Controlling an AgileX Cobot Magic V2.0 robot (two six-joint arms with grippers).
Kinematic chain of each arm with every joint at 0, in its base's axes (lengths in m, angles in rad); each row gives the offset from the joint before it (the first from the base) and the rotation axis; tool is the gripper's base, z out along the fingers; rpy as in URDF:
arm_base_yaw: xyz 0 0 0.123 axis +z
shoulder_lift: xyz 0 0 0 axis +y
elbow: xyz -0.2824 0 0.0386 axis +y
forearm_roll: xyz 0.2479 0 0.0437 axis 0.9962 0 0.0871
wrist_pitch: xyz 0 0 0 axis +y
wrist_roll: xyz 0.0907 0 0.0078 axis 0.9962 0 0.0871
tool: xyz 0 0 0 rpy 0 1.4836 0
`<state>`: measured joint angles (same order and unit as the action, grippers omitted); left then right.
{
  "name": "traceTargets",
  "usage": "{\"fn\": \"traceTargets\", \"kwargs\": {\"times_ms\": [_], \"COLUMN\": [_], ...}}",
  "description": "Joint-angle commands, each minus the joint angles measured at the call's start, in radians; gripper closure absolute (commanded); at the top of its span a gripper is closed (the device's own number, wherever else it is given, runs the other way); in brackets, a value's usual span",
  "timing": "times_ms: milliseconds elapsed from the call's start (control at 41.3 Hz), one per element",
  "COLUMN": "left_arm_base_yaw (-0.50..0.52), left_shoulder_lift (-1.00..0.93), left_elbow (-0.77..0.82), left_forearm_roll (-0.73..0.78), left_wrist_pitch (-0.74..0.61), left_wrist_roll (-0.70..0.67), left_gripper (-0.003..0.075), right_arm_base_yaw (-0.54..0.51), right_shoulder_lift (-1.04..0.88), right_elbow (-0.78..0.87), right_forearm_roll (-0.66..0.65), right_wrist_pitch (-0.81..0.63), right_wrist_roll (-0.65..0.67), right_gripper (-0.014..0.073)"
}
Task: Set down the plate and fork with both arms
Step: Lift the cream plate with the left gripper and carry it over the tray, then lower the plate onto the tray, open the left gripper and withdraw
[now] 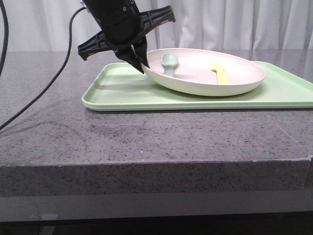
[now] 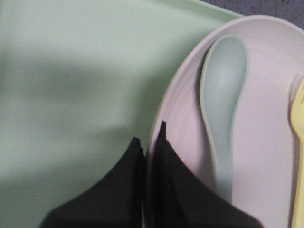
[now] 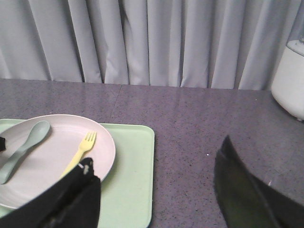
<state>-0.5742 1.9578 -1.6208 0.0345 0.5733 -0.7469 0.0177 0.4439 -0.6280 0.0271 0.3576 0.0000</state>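
Note:
The cream-white plate (image 1: 205,73) is low over the light-green tray (image 1: 127,90) in the front view, so the left gripper should open now.
The cream-white plate (image 1: 205,73) lies on the light-green tray (image 1: 127,90), its left edge raised. The pale-yellow fork (image 1: 221,73) and a teal-green spoon (image 1: 168,62) lie in the plate. My left gripper (image 1: 139,63) is shut on the plate's left rim (image 2: 159,142), one finger inside the rim and one outside. In the left wrist view the spoon (image 2: 223,104) lies beside the fingers and the fork (image 2: 299,137) is at the edge. My right gripper (image 3: 154,152) is open and empty above the tray's right end; it does not show in the front view. The plate (image 3: 52,156) and fork (image 3: 81,149) lie by its left finger.
The tray (image 3: 133,175) sits on a grey speckled table (image 1: 146,142) that ends at a front edge. A black cable (image 1: 46,88) hangs at the left. A white container (image 3: 289,80) stands at the far right. Grey curtains hang behind.

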Motion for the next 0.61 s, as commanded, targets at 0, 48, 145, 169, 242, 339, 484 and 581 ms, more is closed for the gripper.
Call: {"fn": "traceTargets", "kwargs": {"times_ms": [0, 48, 145, 169, 242, 339, 484, 581], "left_arm_base_yaw": [-0.003, -0.003, -0.003, -0.003, -0.003, -0.003, -0.003, -0.003], "left_shoulder_lift": [-0.056, -0.056, -0.056, -0.056, -0.056, -0.056, -0.056, -0.070], "left_elbow": [-0.038, -0.038, -0.038, -0.038, -0.038, -0.038, -0.038, -0.038], "left_forearm_roll": [0.005, 0.005, 0.005, 0.005, 0.005, 0.005, 0.005, 0.005], "left_wrist_pitch": [-0.058, -0.058, -0.057, -0.057, -0.055, -0.055, -0.019, 0.019], "left_wrist_roll": [-0.017, -0.017, -0.017, -0.017, -0.017, -0.015, 0.003, 0.055], "left_gripper": [0.0738, 0.0738, 0.0729, 0.0718, 0.0663, 0.0524, 0.0300, 0.0232], "right_arm_base_yaw": [-0.006, -0.006, -0.006, -0.006, -0.006, -0.006, -0.006, -0.006], "right_shoulder_lift": [0.014, 0.014, 0.014, 0.014, 0.014, 0.014, 0.014, 0.014], "right_elbow": [-0.033, -0.033, -0.033, -0.033, -0.033, -0.033, -0.033, -0.032], "right_forearm_roll": [-0.011, -0.011, -0.011, -0.011, -0.011, -0.011, -0.011, -0.011], "right_wrist_pitch": [-0.083, -0.083, -0.083, -0.083, -0.083, -0.083, -0.083, -0.083], "right_wrist_roll": [-0.006, -0.006, -0.006, -0.006, -0.006, -0.006, -0.006, -0.006], "right_gripper": [0.0074, 0.0074, 0.0074, 0.0074, 0.0074, 0.0074, 0.0074, 0.0074]}}
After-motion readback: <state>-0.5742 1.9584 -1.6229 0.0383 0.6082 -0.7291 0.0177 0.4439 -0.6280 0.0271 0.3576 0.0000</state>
